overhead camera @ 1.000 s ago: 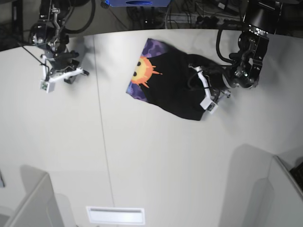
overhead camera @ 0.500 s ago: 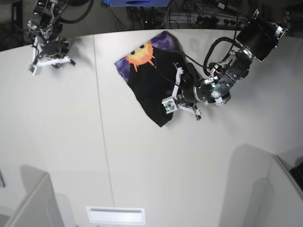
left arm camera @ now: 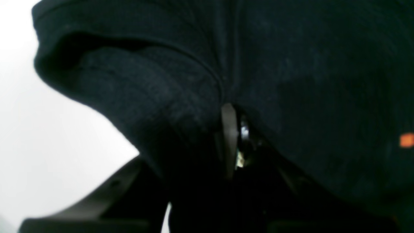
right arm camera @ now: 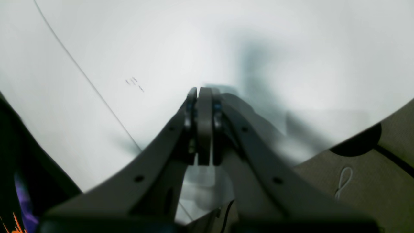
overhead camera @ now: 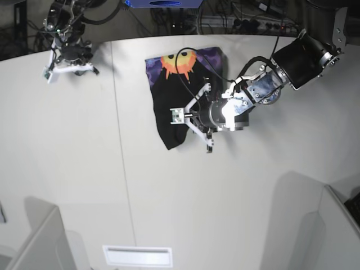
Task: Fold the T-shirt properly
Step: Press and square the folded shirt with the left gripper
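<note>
My left gripper should bring the T-shirt down onto the table before letting it go, because the T-shirt's far edge [overhead camera: 171,145] [left arm camera: 104,112] still slants up from the table to my fingers.
The T-shirt [overhead camera: 179,98] lies bunched on the white table, mostly black, with its sun print [overhead camera: 176,61] on purple at the far end. My left gripper [overhead camera: 190,119] reaches in from the right and is shut on the shirt's near part. In the left wrist view, black cloth [left arm camera: 291,81] fills the frame and folds over the fingers [left arm camera: 228,136], which pinch it. My right gripper [overhead camera: 70,65] hangs at the far left corner, away from the shirt. In its wrist view the right gripper [right arm camera: 203,94] is shut and empty above bare table, with the shirt's edge [right arm camera: 13,194] at lower left.
A thin seam [overhead camera: 121,157] runs front to back across the table, left of the shirt. Grey partitions stand at the front left [overhead camera: 39,242] and front right [overhead camera: 315,225], with a white slot [overhead camera: 136,256] between them. Cables crowd the floor behind the far edge.
My left arm has swung left, dragging and turning the T-shirt so the print now sits at the far end. The right arm has drawn back toward the far left corner.
</note>
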Motion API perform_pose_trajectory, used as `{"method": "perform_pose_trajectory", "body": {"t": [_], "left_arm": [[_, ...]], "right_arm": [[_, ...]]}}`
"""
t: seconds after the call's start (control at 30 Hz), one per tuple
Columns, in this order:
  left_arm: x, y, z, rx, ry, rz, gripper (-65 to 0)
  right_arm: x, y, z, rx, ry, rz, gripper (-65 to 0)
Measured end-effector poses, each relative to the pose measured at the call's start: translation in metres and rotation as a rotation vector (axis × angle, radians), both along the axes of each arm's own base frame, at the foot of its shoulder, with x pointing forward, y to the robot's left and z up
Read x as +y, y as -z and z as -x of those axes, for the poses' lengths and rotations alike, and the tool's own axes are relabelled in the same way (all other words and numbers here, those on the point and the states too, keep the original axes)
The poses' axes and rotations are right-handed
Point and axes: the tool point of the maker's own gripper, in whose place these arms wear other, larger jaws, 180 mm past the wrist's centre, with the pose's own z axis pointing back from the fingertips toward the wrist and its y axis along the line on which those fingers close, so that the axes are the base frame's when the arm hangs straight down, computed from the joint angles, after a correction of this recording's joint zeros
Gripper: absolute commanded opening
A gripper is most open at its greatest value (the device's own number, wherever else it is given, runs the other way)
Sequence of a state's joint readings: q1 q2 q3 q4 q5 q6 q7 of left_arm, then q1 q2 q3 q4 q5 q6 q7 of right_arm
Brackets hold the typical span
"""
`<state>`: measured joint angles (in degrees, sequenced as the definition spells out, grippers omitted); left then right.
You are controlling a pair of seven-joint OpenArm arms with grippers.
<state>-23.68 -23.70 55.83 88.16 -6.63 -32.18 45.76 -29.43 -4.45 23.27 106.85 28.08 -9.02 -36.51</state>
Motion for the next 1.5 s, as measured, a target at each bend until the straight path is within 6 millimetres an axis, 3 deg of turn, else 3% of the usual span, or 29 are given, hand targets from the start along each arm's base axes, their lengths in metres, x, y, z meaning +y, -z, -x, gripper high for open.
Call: {"method": "perform_pose_trajectory", "body": {"t": [0.33,0.67,1.23,1.5], "left_arm": [[-0.028,-0.005,-0.002,-0.041,0.032,0.005,-65.0],[-0.035,0.001,0.009,-0.046,0.084,-0.016,-65.0],[-0.036,0.0,0.008,-0.044,0.081,-0.005,-65.0],[-0.038,-0.008,-0.001,-0.062,0.081,0.005,-21.6]], "right_arm": [[0.0,0.0,0.001,0.003,0.0,0.0,-65.0],[0.001,0.001,0.002,0.004,0.002,-0.001,-65.0],[0.001,0.001,0.002,0.004,0.002,-0.001,-65.0],[0.002,0.0,0.0,-0.001,-0.002,-0.004,-65.0]]}}
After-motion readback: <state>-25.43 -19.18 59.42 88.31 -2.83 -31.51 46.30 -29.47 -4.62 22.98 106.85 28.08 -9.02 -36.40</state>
